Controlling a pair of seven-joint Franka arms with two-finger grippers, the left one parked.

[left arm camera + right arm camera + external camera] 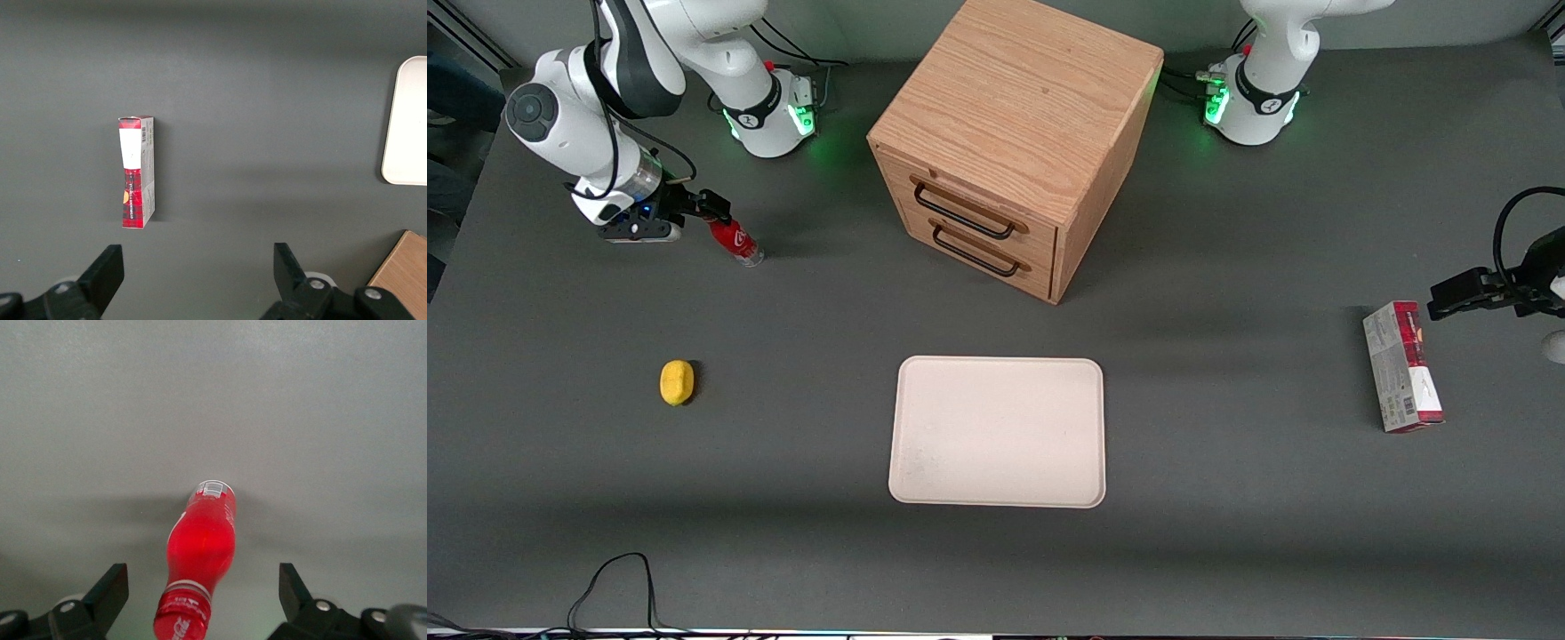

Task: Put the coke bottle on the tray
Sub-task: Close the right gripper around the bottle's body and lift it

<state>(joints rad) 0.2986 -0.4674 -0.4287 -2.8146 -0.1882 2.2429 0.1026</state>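
Observation:
The coke bottle should be grabbed by its neck (190, 585) with my right gripper, so the coke bottle's clear base (215, 488) stays free to settle on the tray.
The coke bottle (735, 238), small and red with a white logo and clear base, rests on the dark table near the working arm's base. In the right wrist view the coke bottle (201, 553) points its cap end at the camera and its clear base away. My right gripper (710, 206) is open at the cap end. Its gripper (203, 587) straddles the bottle's neck, and the dark fingers (113, 587) stand wide with a gap on each side, touching nothing. The cream-white tray (996, 363) lies flat nearer the front camera, in front of the cabinet, with nothing on it.
A wooden drawer cabinet (1014, 133) with two black handles stands mid-table. A yellow lemon (677, 382) lies nearer the front camera than the bottle. A red-and-grey carton (1402, 366) lies toward the parked arm's end and also shows in the left wrist view (137, 172).

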